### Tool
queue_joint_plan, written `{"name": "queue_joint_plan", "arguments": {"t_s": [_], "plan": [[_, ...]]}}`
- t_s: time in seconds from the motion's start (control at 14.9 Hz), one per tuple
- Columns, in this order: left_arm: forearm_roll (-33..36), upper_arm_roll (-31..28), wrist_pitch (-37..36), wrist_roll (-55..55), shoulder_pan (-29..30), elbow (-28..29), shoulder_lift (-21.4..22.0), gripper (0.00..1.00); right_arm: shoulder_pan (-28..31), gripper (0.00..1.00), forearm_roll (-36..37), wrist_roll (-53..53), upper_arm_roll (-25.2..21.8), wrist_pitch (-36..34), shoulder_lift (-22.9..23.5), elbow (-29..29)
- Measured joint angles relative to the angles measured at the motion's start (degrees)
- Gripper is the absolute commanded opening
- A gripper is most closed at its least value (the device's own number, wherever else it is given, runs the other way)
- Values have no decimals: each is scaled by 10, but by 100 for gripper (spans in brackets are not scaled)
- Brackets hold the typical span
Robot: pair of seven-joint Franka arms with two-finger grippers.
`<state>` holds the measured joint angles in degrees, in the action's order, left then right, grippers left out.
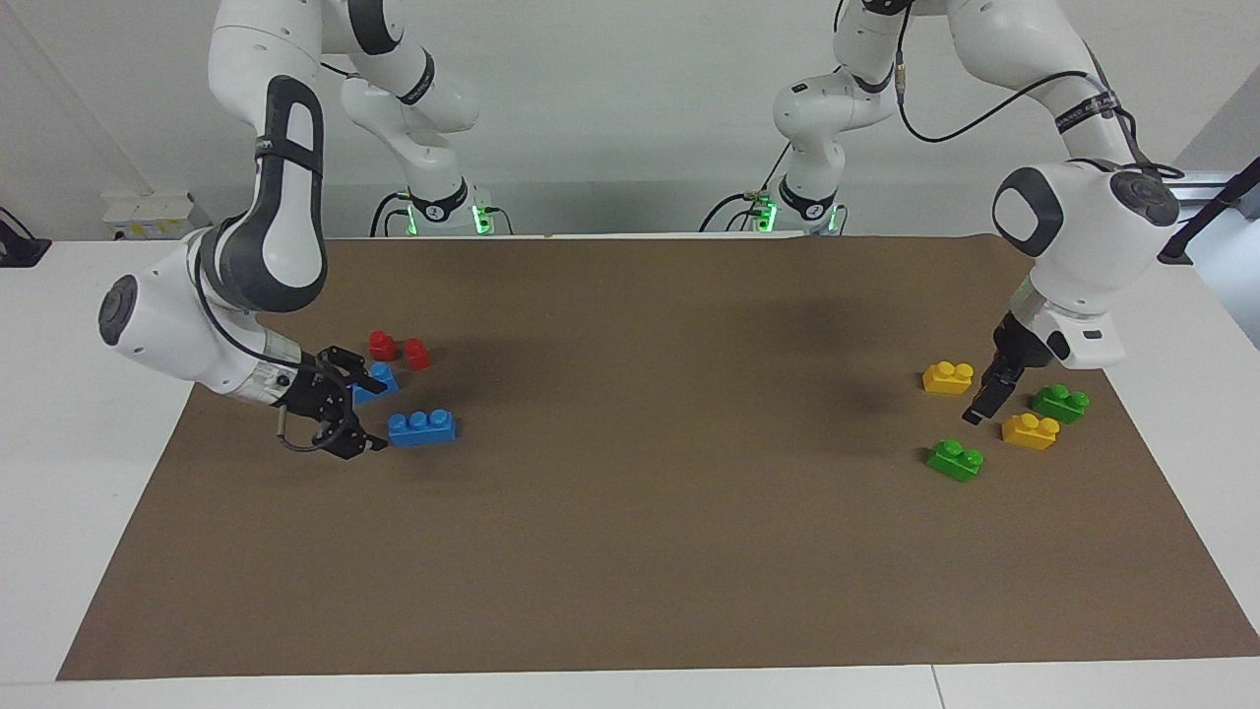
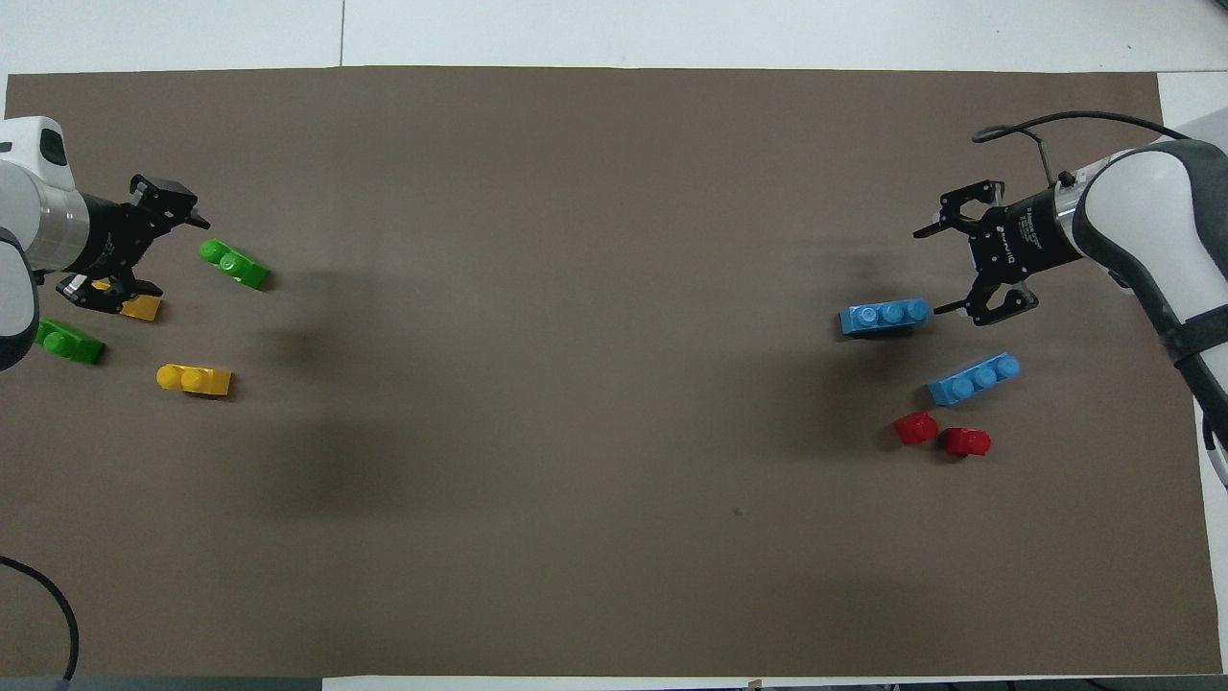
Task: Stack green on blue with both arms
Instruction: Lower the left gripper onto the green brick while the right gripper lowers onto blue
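Observation:
The sky-blue brick's other end (image 2: 855,321) needs to stay free to meet the green brick, so my right gripper will grab one end (image 2: 915,312) of the sky-blue brick next.
The light-green two-stud brick (image 1: 955,459) (image 2: 233,264) lies on the brown mat at the left arm's end. My left gripper (image 1: 987,399) (image 2: 177,257) hangs open beside it, low over the mat, holding nothing. Two sky-blue three-stud bricks lie at the right arm's end. The blue brick (image 1: 421,426) (image 2: 885,317) farther from the robots sits just off the fingertips of my right gripper (image 1: 379,409) (image 2: 935,271), which is open and empty. The second blue brick (image 1: 379,382) (image 2: 974,379) lies nearer to the robots, partly hidden by that gripper in the facing view.
A darker green brick (image 1: 1060,402) (image 2: 69,343) and two yellow bricks (image 1: 948,377) (image 1: 1030,430) (image 2: 195,380) surround the left gripper. Two small red bricks (image 1: 382,345) (image 1: 417,354) (image 2: 916,427) lie nearer to the robots than the blue ones. The brown mat (image 1: 630,492) spans the table.

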<state>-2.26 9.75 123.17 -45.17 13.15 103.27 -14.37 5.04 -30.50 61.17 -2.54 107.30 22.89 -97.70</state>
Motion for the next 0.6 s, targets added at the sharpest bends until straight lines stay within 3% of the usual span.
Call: {"name": "queue_joint_plan", "arguments": {"t_s": [0.34, 0.6], "plan": [[36, -2, 8, -49, 0, -60, -81, 100, 11, 99, -32, -55, 0, 24, 1, -47], [43, -2, 13, -52, 0, -83, -116, 100, 18, 99, -39, -76, 0, 41, 1, -77]]}}
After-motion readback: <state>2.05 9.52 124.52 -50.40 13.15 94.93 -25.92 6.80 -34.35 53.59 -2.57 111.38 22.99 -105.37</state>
